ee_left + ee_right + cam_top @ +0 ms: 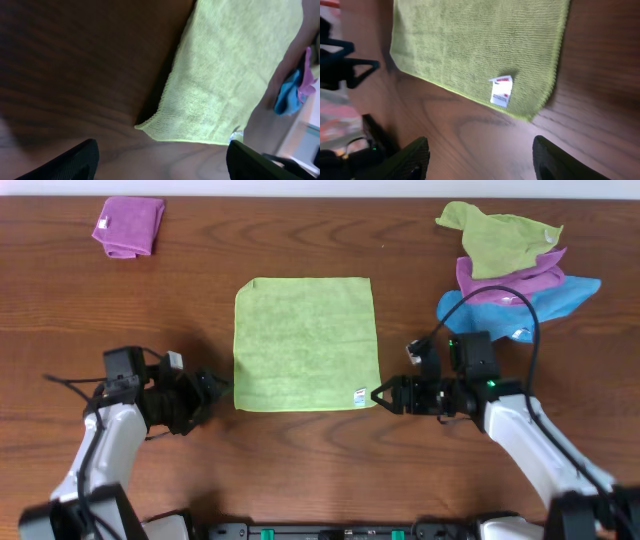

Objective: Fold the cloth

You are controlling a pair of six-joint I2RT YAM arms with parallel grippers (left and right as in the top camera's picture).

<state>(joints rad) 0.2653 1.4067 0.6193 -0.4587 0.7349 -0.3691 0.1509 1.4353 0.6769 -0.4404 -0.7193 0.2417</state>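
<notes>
My left gripper grips the lime-green cloth (pixel 305 343) by its untagged near corner (pixel 241 404) next, to fold its near edge over the cloth's far edge.
The lime-green cloth (pixel 305 343) lies spread flat in the middle of the table, its small white tag (pixel 360 394) at the near right corner. My left gripper (pixel 215 392) sits just off the cloth's near left corner (pixel 145 126), open, with only bare wood between its fingers (pixel 75 162). My right gripper (pixel 383 396) sits just off the near right corner, open as well; the tag (pixel 500 91) and corner (pixel 532 116) show ahead of its empty fingers (pixel 407 160).
A folded purple cloth (pixel 130 226) lies at the far left. At the far right is a heap of an olive-green cloth (pixel 495 238), a purple cloth (pixel 510 278) and a blue cloth (pixel 520 305). Cables trail from both arms.
</notes>
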